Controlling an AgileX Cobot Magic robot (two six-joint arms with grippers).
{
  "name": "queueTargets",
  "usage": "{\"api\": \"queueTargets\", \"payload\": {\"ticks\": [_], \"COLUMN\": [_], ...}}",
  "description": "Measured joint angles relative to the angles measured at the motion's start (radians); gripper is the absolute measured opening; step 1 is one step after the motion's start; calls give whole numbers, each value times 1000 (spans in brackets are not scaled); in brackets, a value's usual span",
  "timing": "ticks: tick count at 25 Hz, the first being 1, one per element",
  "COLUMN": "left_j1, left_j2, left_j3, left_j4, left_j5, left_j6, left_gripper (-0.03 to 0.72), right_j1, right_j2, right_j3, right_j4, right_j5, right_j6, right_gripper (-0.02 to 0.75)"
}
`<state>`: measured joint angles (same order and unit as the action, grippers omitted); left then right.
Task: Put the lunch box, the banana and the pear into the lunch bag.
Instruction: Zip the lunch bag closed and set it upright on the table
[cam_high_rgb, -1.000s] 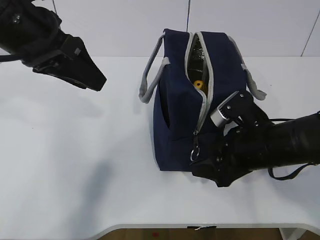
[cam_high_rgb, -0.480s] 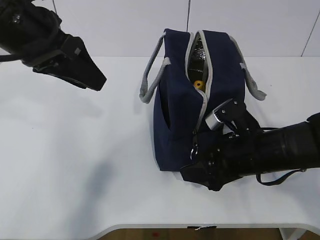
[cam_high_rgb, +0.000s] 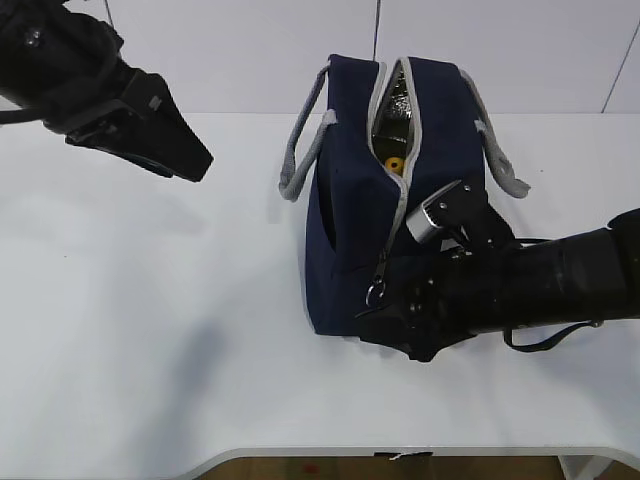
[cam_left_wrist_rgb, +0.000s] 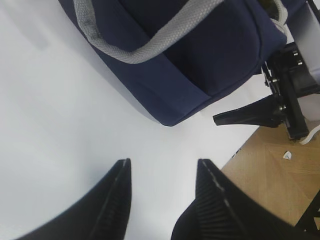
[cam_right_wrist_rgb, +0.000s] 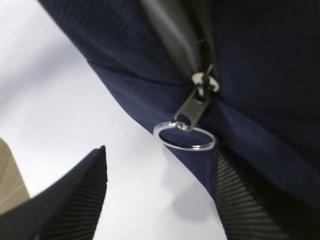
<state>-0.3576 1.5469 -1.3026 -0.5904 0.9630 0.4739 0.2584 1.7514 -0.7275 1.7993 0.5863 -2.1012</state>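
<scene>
My right gripper grabs the zipper by its ring pull next, to close up the packed lunch bag.
The navy lunch bag stands on the white table with its top zipper open, showing foil lining and something yellow inside; I cannot tell if it is the pear or the banana. The lunch box is not in view. The ring pull hangs at the bag's near end. My right gripper is open low at that end; in the right wrist view the ring pull hangs just ahead of the open gripper. My left gripper is open and empty, raised at the far left, and in the left wrist view it looks down on bare table.
Grey strap handles hang off both sides of the bag. The table's front edge runs along the bottom. In the left wrist view the bag's side and the wooden floor beyond the table edge show.
My right gripper has slid left along the bag's near end toward the ring pull. The bag has shifted a little and the ring pull swung left. The left arm has not moved.
</scene>
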Motion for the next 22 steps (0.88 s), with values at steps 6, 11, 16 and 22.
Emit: {"api": "queueTargets", "payload": {"ticks": [6,11,16,22], "left_j1": [0,0,0,0], "left_j2": [0,0,0,0], "left_j3": [0,0,0,0], "left_j4": [0,0,0,0], "left_j5": [0,0,0,0], "left_j6": [0,0,0,1], "left_gripper": [324,323,323,323], "right_j1": [0,0,0,0], "right_j2": [0,0,0,0], "right_j3": [-6,-7,-13,-30], "right_j4": [2,2,2,2], "right_j5": [-6,4,62,66], "right_j6": [4,-6,-58,-80], "right_gripper": [496,490,490,491]}}
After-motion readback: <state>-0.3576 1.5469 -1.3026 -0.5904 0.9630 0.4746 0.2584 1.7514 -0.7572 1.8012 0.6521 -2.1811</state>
